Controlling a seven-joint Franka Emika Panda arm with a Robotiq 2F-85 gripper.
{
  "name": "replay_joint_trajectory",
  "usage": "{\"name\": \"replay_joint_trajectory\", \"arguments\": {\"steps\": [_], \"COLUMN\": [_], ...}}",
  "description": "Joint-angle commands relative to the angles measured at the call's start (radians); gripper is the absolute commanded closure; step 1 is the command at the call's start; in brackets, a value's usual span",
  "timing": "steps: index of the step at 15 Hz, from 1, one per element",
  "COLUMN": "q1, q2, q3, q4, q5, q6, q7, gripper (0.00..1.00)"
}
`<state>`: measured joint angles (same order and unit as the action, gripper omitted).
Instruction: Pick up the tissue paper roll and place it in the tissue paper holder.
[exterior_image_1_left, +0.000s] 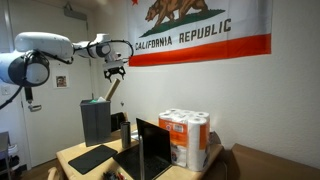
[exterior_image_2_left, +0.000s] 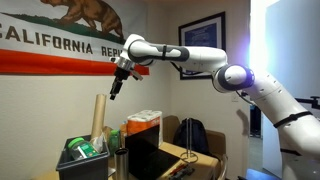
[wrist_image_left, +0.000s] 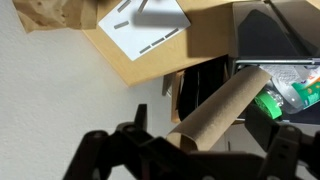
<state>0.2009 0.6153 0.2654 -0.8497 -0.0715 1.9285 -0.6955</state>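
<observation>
I should grab the tissue paper roll by its open top end next, so the opposite end is free for the tissue paper holder.
The tissue paper roll (exterior_image_1_left: 113, 92), a long slim tan tube, stands leaning with its lower end in a dark bin (exterior_image_1_left: 95, 122). It also shows in an exterior view (exterior_image_2_left: 98, 122) and in the wrist view (wrist_image_left: 222, 100). My gripper (exterior_image_1_left: 116, 71) hangs at the tube's top end, also seen in an exterior view (exterior_image_2_left: 117, 88). In the wrist view the gripper (wrist_image_left: 190, 155) has its fingers spread wide, and the tube's open upper end lies between them without being pinched. A separate tissue paper holder, a thin upright rod, stands on the table by the laptop.
A plastic-wrapped pack of white rolls with orange print (exterior_image_1_left: 186, 138) stands on the table, also in an exterior view (exterior_image_2_left: 143, 125). An open laptop (exterior_image_1_left: 150, 150) sits in front of it. A clear jar with a green lid lies in the bin. A flag hangs on the wall (exterior_image_1_left: 200, 40).
</observation>
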Motion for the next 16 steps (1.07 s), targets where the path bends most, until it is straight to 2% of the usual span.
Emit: {"name": "replay_joint_trajectory", "arguments": {"steps": [1,9,16], "q1": [0.002,0.001,-0.001], "q2": [0.061,0.116,0.16], "q3": [0.032,0.098,0.13], "q4": [0.105,0.181,0.196], "q5": [0.023,0.048,0.043], "q6": [-0.019,-0.027,-0.05], "q7": [-0.061,-0.118,-0.118], "gripper": [0.0,0.0,0.0]}}
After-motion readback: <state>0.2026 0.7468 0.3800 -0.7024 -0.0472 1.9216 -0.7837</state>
